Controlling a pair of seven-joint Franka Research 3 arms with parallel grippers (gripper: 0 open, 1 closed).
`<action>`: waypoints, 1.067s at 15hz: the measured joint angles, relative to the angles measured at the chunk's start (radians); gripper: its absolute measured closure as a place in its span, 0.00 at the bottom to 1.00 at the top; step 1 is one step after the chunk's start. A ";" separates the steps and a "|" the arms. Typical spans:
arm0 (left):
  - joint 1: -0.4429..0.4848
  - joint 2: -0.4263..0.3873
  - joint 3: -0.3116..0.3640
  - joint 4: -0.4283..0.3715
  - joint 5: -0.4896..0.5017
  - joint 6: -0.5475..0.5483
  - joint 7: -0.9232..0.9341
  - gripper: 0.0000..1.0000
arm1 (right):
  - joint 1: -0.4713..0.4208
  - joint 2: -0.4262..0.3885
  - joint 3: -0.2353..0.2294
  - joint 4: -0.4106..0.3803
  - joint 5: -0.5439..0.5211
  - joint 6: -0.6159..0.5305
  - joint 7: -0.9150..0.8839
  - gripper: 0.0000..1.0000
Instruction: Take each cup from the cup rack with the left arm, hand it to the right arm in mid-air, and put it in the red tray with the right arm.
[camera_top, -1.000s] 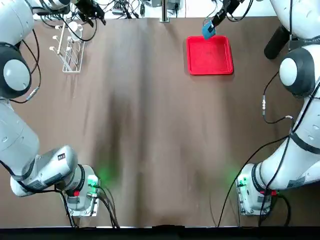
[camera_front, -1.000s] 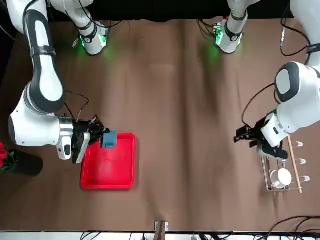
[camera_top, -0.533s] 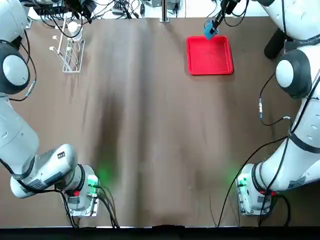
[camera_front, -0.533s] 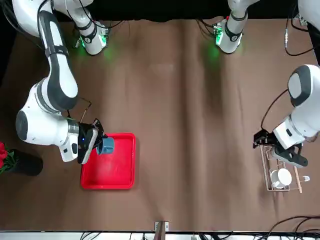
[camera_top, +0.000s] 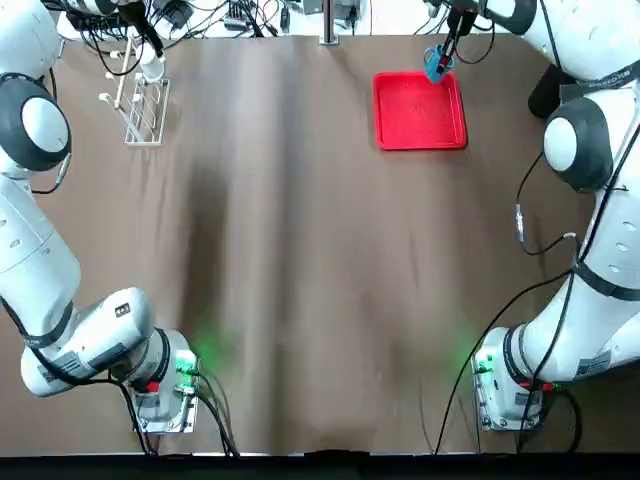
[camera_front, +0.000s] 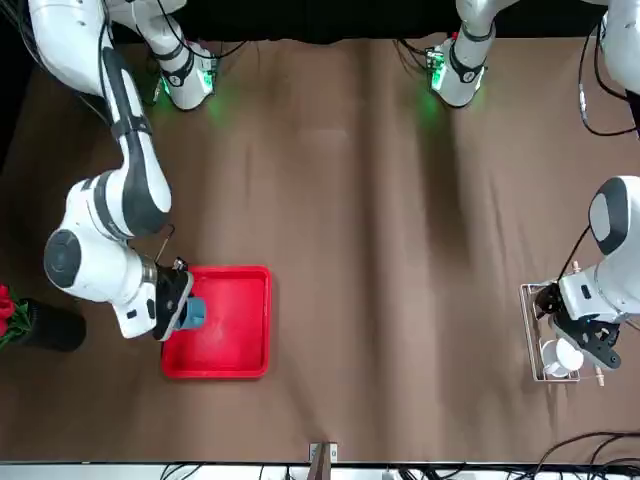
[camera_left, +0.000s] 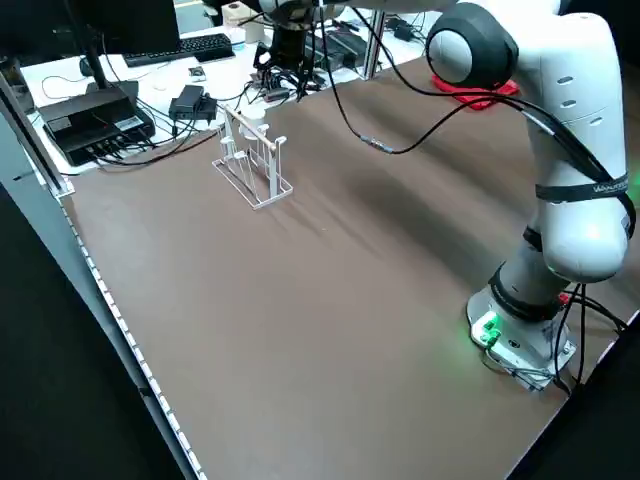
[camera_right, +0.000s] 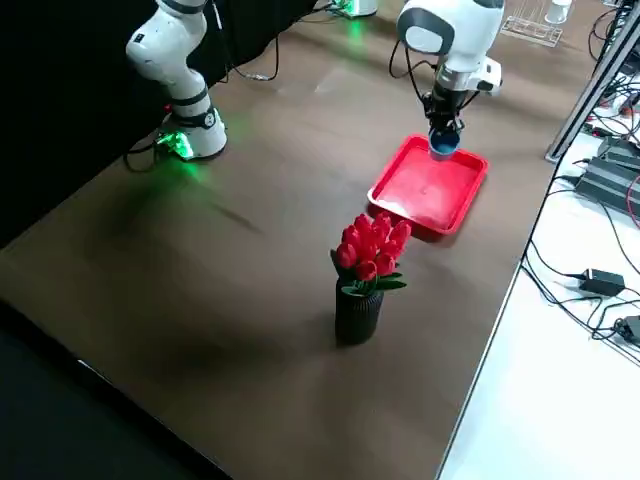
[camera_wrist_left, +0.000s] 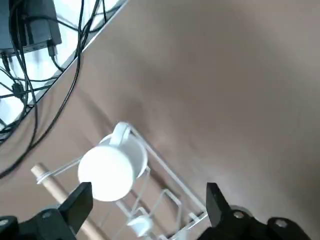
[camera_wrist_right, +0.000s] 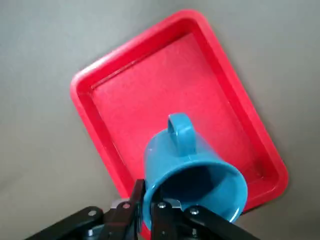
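My left gripper picks up the white cup by its sides at the closed end (camera_front: 563, 357) (camera_wrist_left: 109, 172) next, since rack wires crowd the cup's downturned rim.
My right gripper (camera_top: 447, 38) is shut on the rim of the blue cup (camera_top: 437, 63), holding it tilted just above the red tray (camera_top: 415, 118) near its far edge. The right wrist view shows the blue cup (camera_wrist_right: 192, 170) with its handle up over the red tray (camera_wrist_right: 150, 95). My left gripper (camera_wrist_left: 147, 200) hangs open over the cup rack (camera_top: 140, 110) at the far left corner. The white cup (camera_wrist_left: 112, 167) sits upside down on a peg, below and between the fingers, untouched. In the front view the left gripper (camera_front: 575, 325) covers part of the cup rack (camera_front: 540, 345).
A black vase of red flowers (camera_right: 365, 270) stands on the table to the right of the tray. Cables, a power brick and a keyboard (camera_left: 100, 110) lie just past the table's far edge behind the rack.
The right gripper carried the blue cup sideways and lower over the tray. The left gripper moved over from just beside the rack to above it and the white cup.
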 joint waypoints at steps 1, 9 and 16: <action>-0.003 0.008 0.012 0.004 0.028 0.001 0.036 0.00 | 0.000 0.011 0.000 0.000 -0.014 0.005 -0.027 0.91; -0.010 0.083 0.046 0.017 0.176 0.088 0.145 0.00 | 0.019 0.074 0.005 0.002 -0.253 0.112 -0.152 0.91; -0.013 0.106 0.056 0.022 0.230 0.097 0.161 0.00 | -0.011 0.139 -0.004 0.001 -0.299 0.149 -0.288 0.91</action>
